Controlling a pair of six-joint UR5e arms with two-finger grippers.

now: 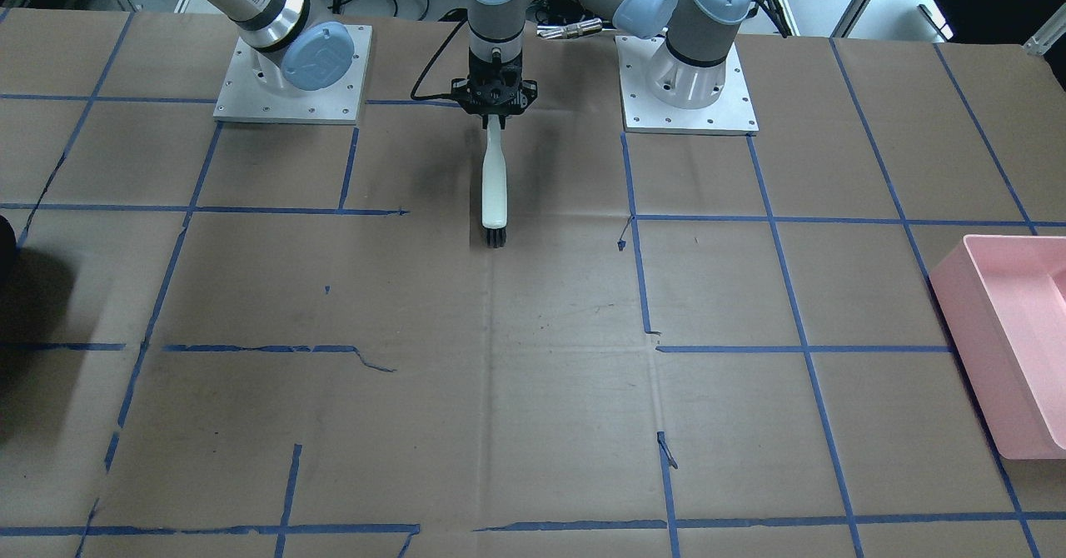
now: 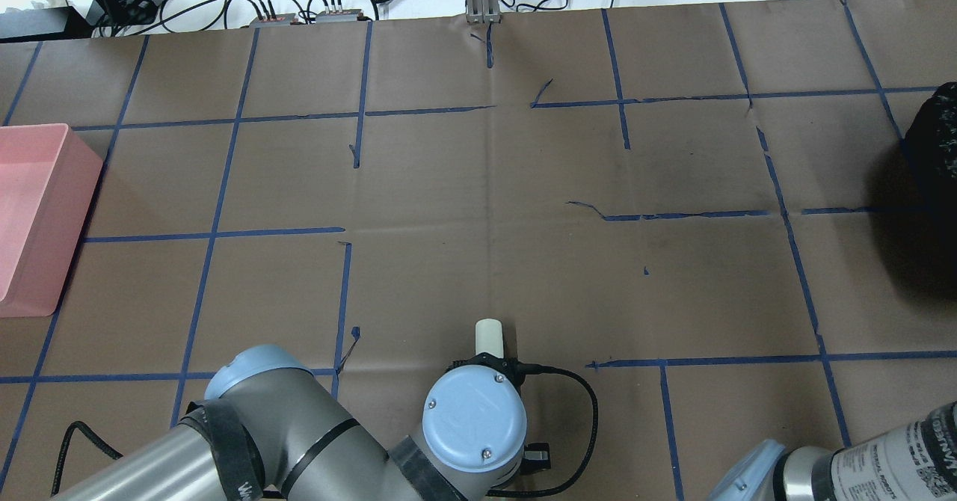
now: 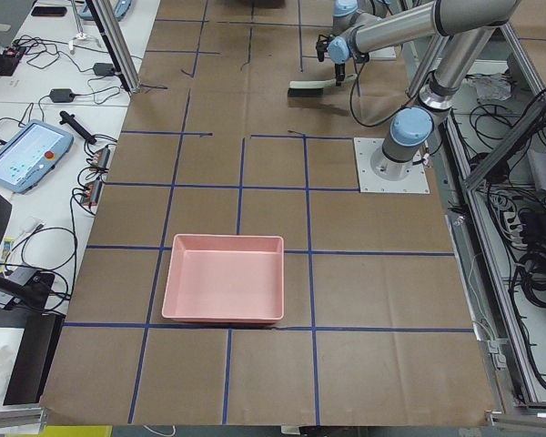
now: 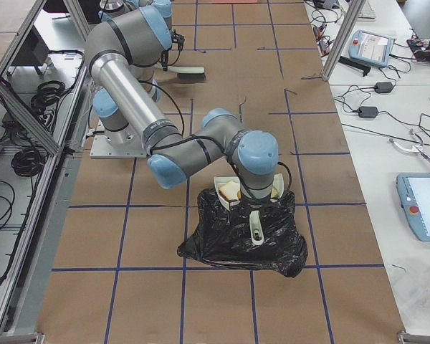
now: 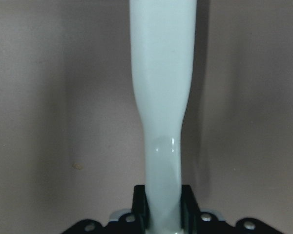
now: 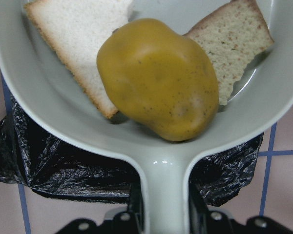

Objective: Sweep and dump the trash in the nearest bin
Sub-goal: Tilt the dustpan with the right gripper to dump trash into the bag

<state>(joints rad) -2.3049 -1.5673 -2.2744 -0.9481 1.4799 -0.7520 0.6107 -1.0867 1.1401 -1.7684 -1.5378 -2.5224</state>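
Note:
My left gripper's fingers are around the end of the brush's white handle, and its black bristles are down at the brown paper table cover. The brush would rest there, so my left gripper needs to open.
My right gripper [image 6: 166, 207] is shut on the handle of a pale dustpan [image 6: 63, 122]. The pan holds the yellow-brown potato-like lump [image 6: 158, 78] and two pieces of white bread, one at the left [image 6: 73, 34] and one at the right [image 6: 239, 39]. The pan hangs over a black trash bag [image 4: 244, 247]; the bag also shows under it in the right wrist view [image 6: 63, 161]. My left gripper [image 1: 495, 117] is shut on the white handle of a brush [image 1: 495, 179], its bristles [image 1: 495, 237] low over the table near the robot's bases. The handle fills the left wrist view [image 5: 163, 97].
A pink bin [image 2: 30, 209] stands at the table's left end, also seen in the exterior left view [image 3: 223, 291]. The black bag [image 2: 931, 134] is at the right end. Blue tape lines grid the brown paper table cover [image 1: 533, 375]. Cables and tablets lie beyond the far edge.

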